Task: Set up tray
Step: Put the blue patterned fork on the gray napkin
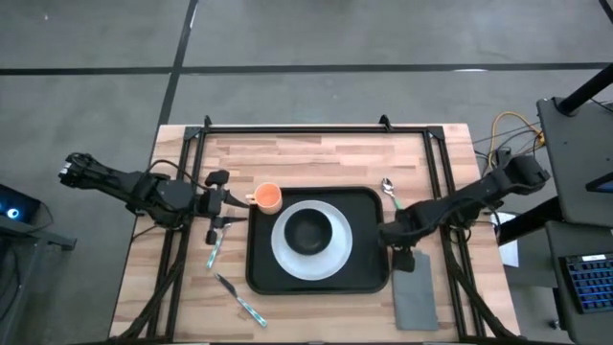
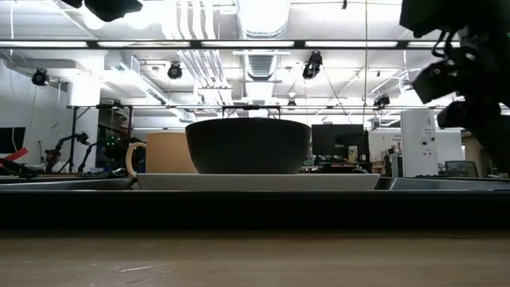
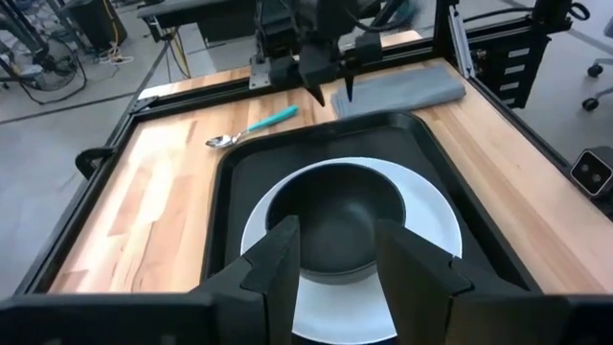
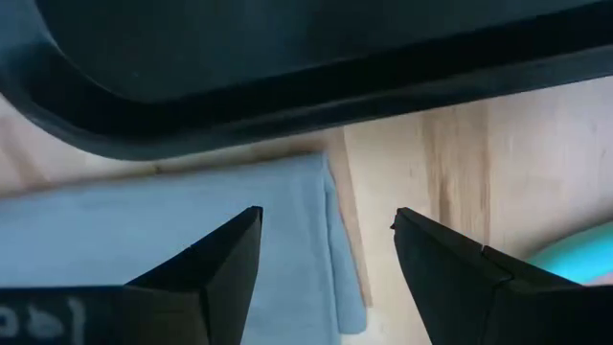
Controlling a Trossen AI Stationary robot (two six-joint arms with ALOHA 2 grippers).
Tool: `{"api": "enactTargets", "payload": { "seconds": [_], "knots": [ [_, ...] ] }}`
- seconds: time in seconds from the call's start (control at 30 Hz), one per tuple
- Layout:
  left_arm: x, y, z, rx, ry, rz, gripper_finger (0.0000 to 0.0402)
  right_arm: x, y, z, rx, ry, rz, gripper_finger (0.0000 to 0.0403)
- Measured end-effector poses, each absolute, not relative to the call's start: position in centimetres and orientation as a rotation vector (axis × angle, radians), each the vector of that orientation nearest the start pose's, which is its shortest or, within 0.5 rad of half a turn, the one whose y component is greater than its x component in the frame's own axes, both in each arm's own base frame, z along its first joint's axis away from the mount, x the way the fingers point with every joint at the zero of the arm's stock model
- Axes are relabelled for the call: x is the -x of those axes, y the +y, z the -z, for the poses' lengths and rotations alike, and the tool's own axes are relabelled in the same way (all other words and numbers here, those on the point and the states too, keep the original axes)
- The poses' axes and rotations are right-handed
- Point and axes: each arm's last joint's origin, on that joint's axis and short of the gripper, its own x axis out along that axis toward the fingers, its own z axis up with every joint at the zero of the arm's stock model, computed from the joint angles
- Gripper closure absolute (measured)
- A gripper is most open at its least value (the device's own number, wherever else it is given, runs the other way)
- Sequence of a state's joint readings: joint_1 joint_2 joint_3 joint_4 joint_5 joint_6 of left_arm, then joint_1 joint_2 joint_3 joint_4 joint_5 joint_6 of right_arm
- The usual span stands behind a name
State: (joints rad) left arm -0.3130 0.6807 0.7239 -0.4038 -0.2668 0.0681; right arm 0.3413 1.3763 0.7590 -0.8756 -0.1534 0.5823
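I will set the grey napkin [image 4: 172, 249] in the black tray beside the plate, so next my right gripper should pick it up by its short edge [image 4: 335, 244].
The black tray [image 1: 369, 206] lies mid-table. On it sits a white plate [image 1: 287, 261] with a black bowl [image 1: 308, 230] in it. An orange cup [image 1: 268, 197] stands at the tray's far left corner; whether it is inside the rim I cannot tell. My left gripper [image 1: 228, 204] hangs open just left of the cup, and the left wrist view [image 3: 335, 259] looks across the bowl. My right gripper [image 1: 395, 241] is open, pointing down over the far end of the grey napkin [image 4: 172, 249] beside the tray's right rim [image 4: 287, 86], touching nothing.
A teal-handled spoon [image 1: 388, 187] lies beyond the tray's far right corner. A fork [image 1: 215, 251] and a knife [image 1: 241, 300] lie on the wood left of the tray. The napkin [image 1: 415, 297] lies flat at the right near side. Black frame rails [image 1: 316, 128] border the table.
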Motion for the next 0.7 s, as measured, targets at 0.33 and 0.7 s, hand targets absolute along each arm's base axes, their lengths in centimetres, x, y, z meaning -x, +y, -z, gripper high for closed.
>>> {"api": "enactTargets", "payload": {
  "seconds": [0.33,0.7],
  "knots": [
    [-14.3,-3.8,-30.7,-0.17,0.346,0.062,0.0283,-18.2,8.7,-15.5,-0.251,1.554,0.159,0.0177],
    [-14.3,-3.8,-30.7,-0.167,0.349,0.062,0.0283,-17.4,9.5,-15.6,-0.309,1.481,0.152,0.0192]
  ]
}}
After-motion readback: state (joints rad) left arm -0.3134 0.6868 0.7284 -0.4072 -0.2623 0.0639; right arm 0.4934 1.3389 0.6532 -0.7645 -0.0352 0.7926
